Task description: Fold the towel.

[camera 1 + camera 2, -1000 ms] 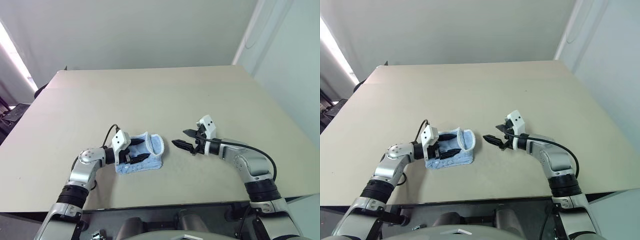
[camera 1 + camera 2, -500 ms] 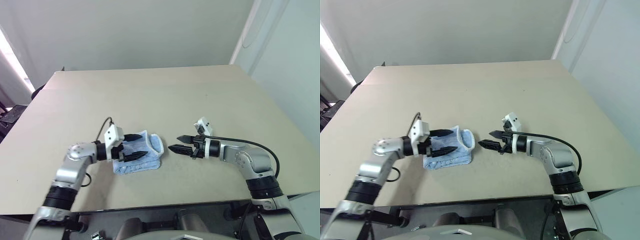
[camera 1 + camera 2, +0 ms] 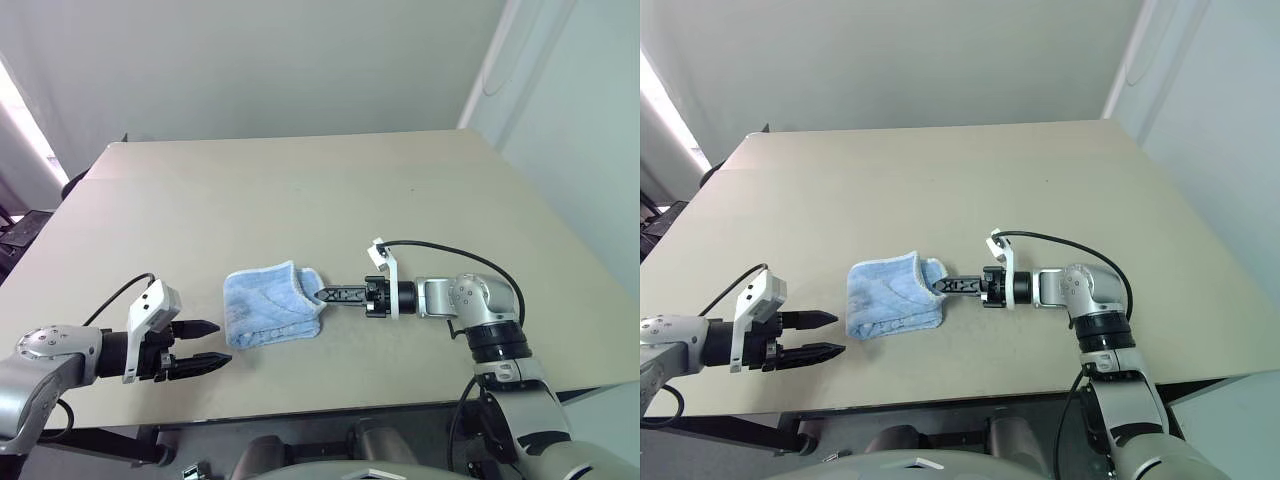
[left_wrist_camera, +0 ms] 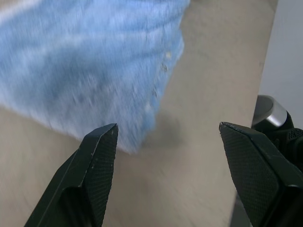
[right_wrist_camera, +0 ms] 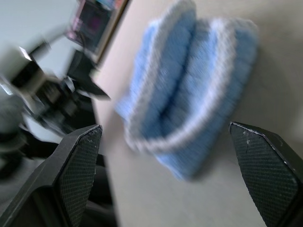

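The right gripper grabs the folded towel bundle (image 3: pixel 262 305) by its layered edge with the white hems next, to tidy the bundle.
The towel (image 3: pixel 270 306) is a light-blue cloth with white edging, lying folded in a small bundle on the tan table (image 3: pixel 300 200), its folded layers facing right. My left gripper (image 3: pixel 214 343) hovers open to the towel's left, near the table's front edge, with a bare gap between them. In the left wrist view the towel (image 4: pixel 85 71) lies ahead of the spread fingers (image 4: pixel 97 170). My right gripper (image 3: pixel 321 294) points left at the towel's right edge, open, the layered edge (image 5: pixel 189 94) lying ahead between its fingers; I cannot tell whether they touch.
The table's front edge (image 3: pixel 330 408) runs just below both arms. Its right edge (image 3: pixel 575 255) borders a pale wall. Dark equipment (image 3: pixel 25 225) stands past the table's left edge.
My left gripper has pulled off the towel, to the left and toward the front edge, leaving it folded. My right gripper has rolled and slid left up to the towel's right edge.
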Controlling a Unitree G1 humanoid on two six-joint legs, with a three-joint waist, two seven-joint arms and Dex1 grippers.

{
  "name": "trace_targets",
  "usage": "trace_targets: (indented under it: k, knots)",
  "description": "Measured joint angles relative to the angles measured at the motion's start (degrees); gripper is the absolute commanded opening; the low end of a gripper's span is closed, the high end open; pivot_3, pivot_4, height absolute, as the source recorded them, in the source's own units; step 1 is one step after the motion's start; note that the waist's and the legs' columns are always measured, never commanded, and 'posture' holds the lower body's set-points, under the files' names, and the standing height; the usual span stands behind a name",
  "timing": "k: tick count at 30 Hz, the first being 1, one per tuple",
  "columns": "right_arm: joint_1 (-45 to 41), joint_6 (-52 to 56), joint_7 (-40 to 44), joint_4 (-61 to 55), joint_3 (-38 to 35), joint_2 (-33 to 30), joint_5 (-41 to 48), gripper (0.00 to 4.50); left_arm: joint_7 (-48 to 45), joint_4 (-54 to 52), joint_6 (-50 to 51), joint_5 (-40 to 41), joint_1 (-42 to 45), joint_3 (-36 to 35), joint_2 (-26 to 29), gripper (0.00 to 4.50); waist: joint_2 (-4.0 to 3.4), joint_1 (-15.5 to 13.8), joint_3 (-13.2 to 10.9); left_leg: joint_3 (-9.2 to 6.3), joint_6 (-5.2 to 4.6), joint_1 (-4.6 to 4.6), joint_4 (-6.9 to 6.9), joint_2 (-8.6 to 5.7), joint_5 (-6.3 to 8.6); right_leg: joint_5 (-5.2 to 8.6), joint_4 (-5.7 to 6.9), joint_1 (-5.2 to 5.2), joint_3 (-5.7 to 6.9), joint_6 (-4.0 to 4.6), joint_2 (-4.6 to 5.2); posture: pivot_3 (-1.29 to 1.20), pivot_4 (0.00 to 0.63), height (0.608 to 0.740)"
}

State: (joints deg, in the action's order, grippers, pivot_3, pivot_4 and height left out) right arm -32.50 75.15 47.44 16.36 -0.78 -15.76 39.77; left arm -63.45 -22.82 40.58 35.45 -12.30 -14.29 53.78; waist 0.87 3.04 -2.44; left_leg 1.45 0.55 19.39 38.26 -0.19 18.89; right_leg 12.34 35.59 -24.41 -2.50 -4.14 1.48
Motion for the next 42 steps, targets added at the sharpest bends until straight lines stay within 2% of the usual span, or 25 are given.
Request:
trace_targets:
  k: [8, 17, 27, 31, 40, 42]
  knots:
    - [-2.5, 4.5, -2.8, 7.5, -0.2, 4.2, -0.4, 4.50, 2.5, -2.8, 0.7, 1.0, -2.8, -1.2, -0.4, 3.59, -0.01, 1.0, 0.0, 0.01, 0.00, 0.02, -0.04, 0.00, 0.00, -0.06, -0.02, -0.03, -0.01, -0.08, -0.02, 0.00, 0.000, 0.740]
    - [-5.3, 5.9, -4.3, 10.1, 2.6, 9.2, -1.4, 4.50, 5.0, -4.4, 1.3, 1.4, -3.3, -1.0, -1.2, 3.59, 0.00, 1.1, 0.0, 0.00, 0.01, 0.00, -0.05, 0.01, 0.01, -0.06, 0.03, -0.04, 0.00, -0.09, -0.05, 0.00, 0.000, 0.740]
    - [-7.7, 6.2, -9.2, 16.7, -3.4, 14.4, -1.4, 4.50, 5.6, -4.5, 0.9, 1.3, -5.3, -0.9, -1.4, 3.59, 0.01, 1.6, 0.0, 0.00, 0.01, -0.01, -0.06, 0.03, 0.01, -0.07, 0.05, -0.05, 0.00, -0.08, -0.01, 0.00, 0.000, 0.740]
    - [-7.7, 6.4, -11.7, 17.3, -4.7, 15.6, -1.8, 3.56, 6.1, -4.5, 0.1, 0.8, -6.1, -0.9, -1.5, 3.63, 0.00, 2.0, 0.0, 0.00, 0.01, -0.02, -0.05, 0.03, 0.01, -0.06, 0.06, -0.04, -0.01, -0.08, 0.00, 0.00, 0.000, 0.740]
    - [-6.9, 11.3, -14.1, 16.5, -9.6, 16.7, -0.9, 0.17, 6.3, -4.4, -1.0, 0.1, -6.5, -0.9, -1.9, 3.63, 0.01, 2.7, 0.0, -0.01, 0.01, 0.04, -0.11, 0.03, 0.01, -0.07, -0.05, -0.06, 0.00, -0.10, 0.02, 0.00, 0.000, 0.740]
    - [-6.9, 11.9, -14.5, 15.9, -10.7, 17.2, -0.4, 0.01, 6.6, -4.2, -1.1, 0.1, -6.5, -0.9, -2.2, 3.63, 0.01, 2.7, 0.0, -0.02, 0.01, 0.02, -0.11, 0.05, 0.01, -0.07, -0.04, -0.06, 0.00, -0.10, 0.02, 0.00, 0.000, 0.740]
